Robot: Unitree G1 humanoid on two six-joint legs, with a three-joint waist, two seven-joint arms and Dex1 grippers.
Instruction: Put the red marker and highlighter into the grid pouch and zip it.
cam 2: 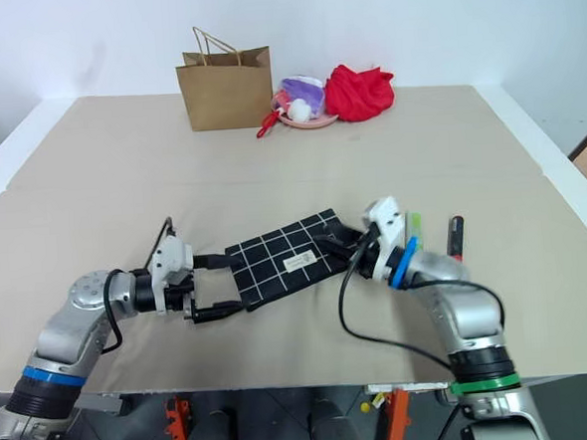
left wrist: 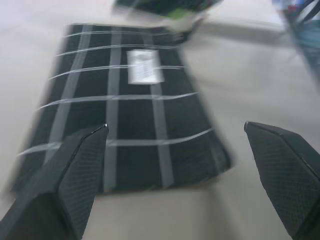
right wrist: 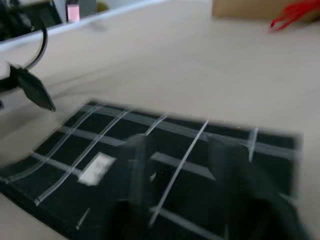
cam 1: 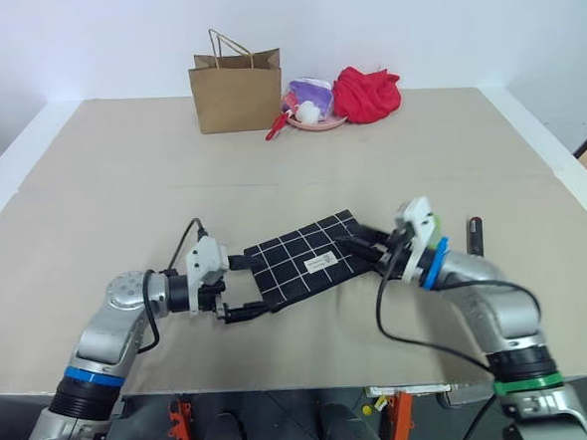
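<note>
The pouch lies flat with its fabric slack on the tabletop, so my left gripper should take hold of the pouch by its zipper edge next.
The grid pouch lies flat on the table between my two arms, its white label facing up. My left gripper is open, level with the table, with one finger over the pouch's left end and the other just off its front side. My right gripper is at the pouch's right end, over the fabric. The red marker lies on the table to the right of my right wrist. The highlighter lies just beside that wrist, partly hidden by it.
At the far side of the table stand a brown paper bag, a pink plate with small items on it, and a red cloth. The table's front edge runs close below my arms.
</note>
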